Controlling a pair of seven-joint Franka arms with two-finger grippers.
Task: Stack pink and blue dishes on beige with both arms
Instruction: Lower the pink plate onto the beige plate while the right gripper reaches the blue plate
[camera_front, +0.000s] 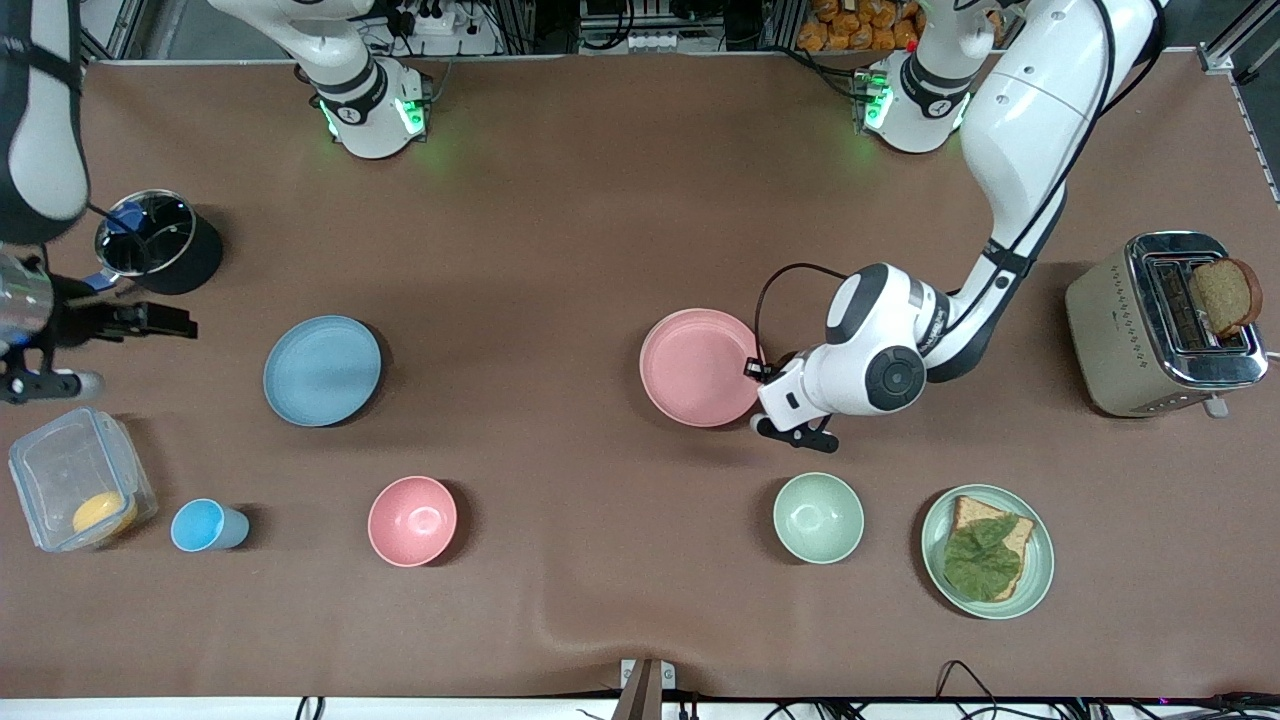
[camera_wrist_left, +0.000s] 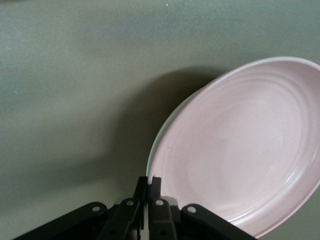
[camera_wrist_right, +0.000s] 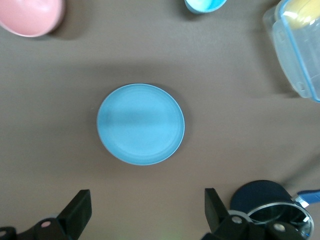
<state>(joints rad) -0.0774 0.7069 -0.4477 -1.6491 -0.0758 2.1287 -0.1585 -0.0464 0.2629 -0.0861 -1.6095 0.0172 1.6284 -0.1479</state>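
The light blue plate should be grabbed by its rim (camera_front: 268, 368) with my right gripper next. Then it can be stacked on the pale pink plate (camera_front: 695, 365).
The pale pink plate (camera_front: 695, 365) (camera_wrist_left: 240, 145) lies mid-table, and its edge toward the left arm's end looks slightly lifted. My left gripper (camera_front: 758, 395) (camera_wrist_left: 148, 186) is shut on that rim. A thin pale rim (camera_wrist_left: 161, 137) shows just beneath the pink plate's edge; the beige plate is otherwise hidden. The light blue plate (camera_front: 322, 370) (camera_wrist_right: 140, 124) rests flat toward the right arm's end. My right gripper (camera_front: 150, 322) (camera_wrist_right: 147, 210) hangs open and empty above the table, near the blue plate and a black pot with a blue handle.
The black pot (camera_front: 150, 235) (camera_wrist_right: 272, 200) stands by the right gripper. Nearer the camera sit a clear container (camera_front: 75, 490) (camera_wrist_right: 300, 50), blue cup (camera_front: 205, 525), pink bowl (camera_front: 412, 520), green bowl (camera_front: 818, 517) and a green plate (camera_front: 1040, 580) with bread. A toaster (camera_front: 1150, 330) stands at the left arm's end.
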